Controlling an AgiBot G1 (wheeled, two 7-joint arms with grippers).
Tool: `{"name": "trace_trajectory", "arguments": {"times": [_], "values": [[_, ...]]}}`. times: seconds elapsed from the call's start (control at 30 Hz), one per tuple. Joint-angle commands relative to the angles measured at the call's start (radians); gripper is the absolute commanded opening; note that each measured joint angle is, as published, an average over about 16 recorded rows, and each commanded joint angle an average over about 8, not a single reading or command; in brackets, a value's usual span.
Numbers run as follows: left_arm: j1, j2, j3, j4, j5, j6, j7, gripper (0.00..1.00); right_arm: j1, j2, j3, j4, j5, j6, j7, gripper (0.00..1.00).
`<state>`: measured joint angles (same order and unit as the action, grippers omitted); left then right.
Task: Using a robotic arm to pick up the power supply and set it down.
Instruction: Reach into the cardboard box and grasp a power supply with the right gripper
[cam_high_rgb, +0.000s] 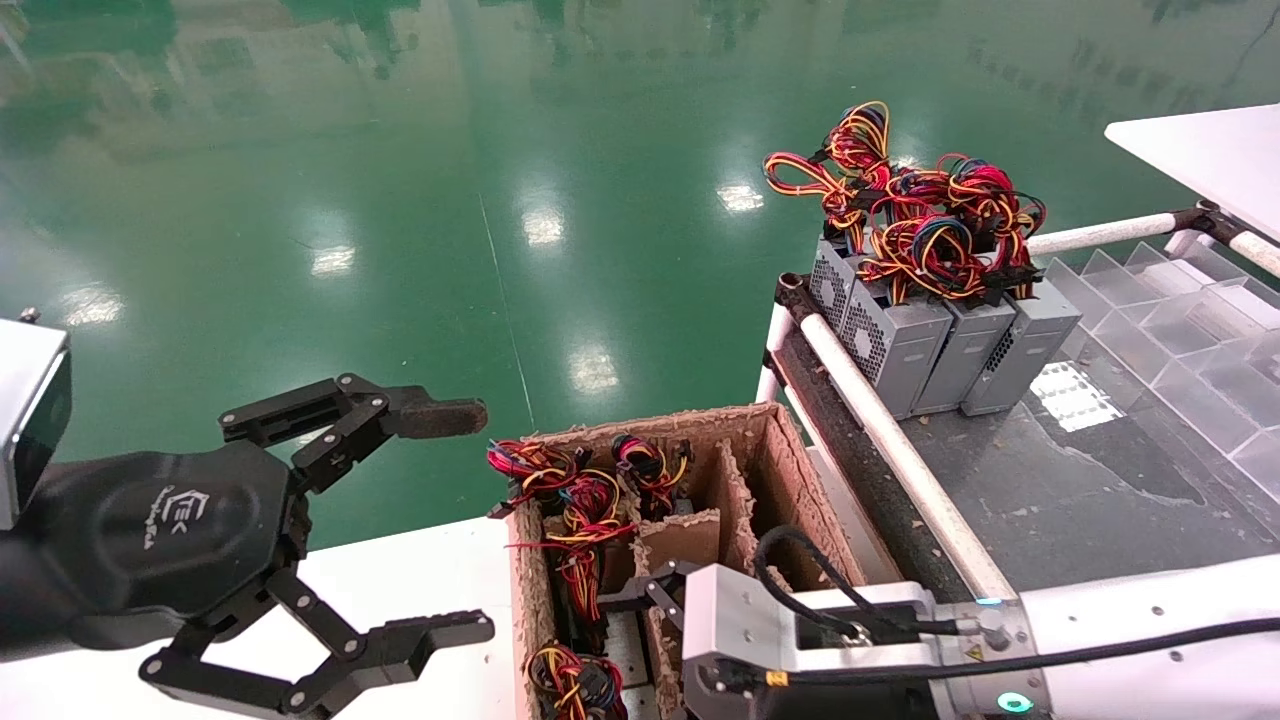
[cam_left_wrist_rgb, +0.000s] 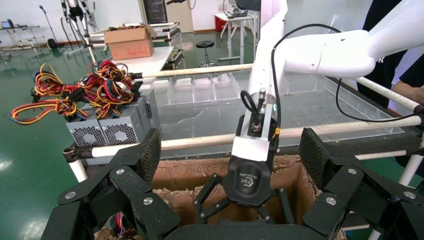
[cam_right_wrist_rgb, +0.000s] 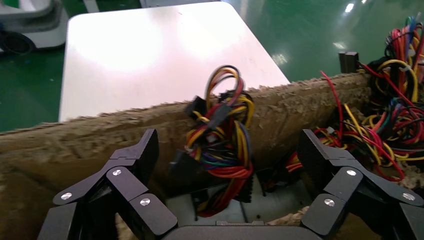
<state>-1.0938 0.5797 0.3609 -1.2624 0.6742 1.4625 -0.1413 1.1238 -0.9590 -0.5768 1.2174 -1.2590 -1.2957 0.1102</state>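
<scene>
The power supply's grey body has cardboard sides close around it. My right gripper should therefore next grab the power supply by the wire bundle rising above its top (cam_high_rgb: 577, 680) (cam_right_wrist_rgb: 224, 140).
The power supply (cam_right_wrist_rgb: 225, 209) lies in a compartment of the cardboard box (cam_high_rgb: 775, 480), grey top up. Its bundle of red, yellow and orange wires (cam_right_wrist_rgb: 222, 135) rises against the box wall. My right gripper (cam_right_wrist_rgb: 228, 150) hangs open inside that compartment, one finger on each side of the bundle and neither touching it. In the head view the right gripper (cam_high_rgb: 645, 605) reaches down into the box from the silver wrist block (cam_high_rgb: 740, 625). The left wrist view shows the right gripper's black body (cam_left_wrist_rgb: 248, 182) over the box. My left gripper (cam_high_rgb: 455, 522) stays open and empty beside the box, above the white table (cam_high_rgb: 400, 590).
Four grey power supplies (cam_high_rgb: 940, 340) with tangled wires stand on the dark bench (cam_high_rgb: 1050, 500) behind a white pipe rail (cam_high_rgb: 900, 440). Clear plastic dividers (cam_high_rgb: 1180, 320) fill the bench's far right. More wire bundles (cam_high_rgb: 560, 480) fill some of the box's other compartments.
</scene>
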Motion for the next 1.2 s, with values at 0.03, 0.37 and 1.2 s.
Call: {"name": "trace_trajectory", "arguments": {"times": [0.03,0.37,1.2], "values": [[0.000,0.000,0.000,0.000,0.000,0.000,0.000,1.00,0.001,-0.015,-0.007,-0.005,-0.019,0.014,-0.009,0.00],[0.000,0.000,0.000,0.000,0.000,0.000,0.000,1.00,0.004,-0.040,-0.023,0.010,-0.075,0.050,-0.046,0.00],[0.000,0.000,0.000,0.000,0.000,0.000,0.000,1.00,-0.018,-0.032,-0.020,0.042,-0.073,0.067,-0.038,0.00]]}}
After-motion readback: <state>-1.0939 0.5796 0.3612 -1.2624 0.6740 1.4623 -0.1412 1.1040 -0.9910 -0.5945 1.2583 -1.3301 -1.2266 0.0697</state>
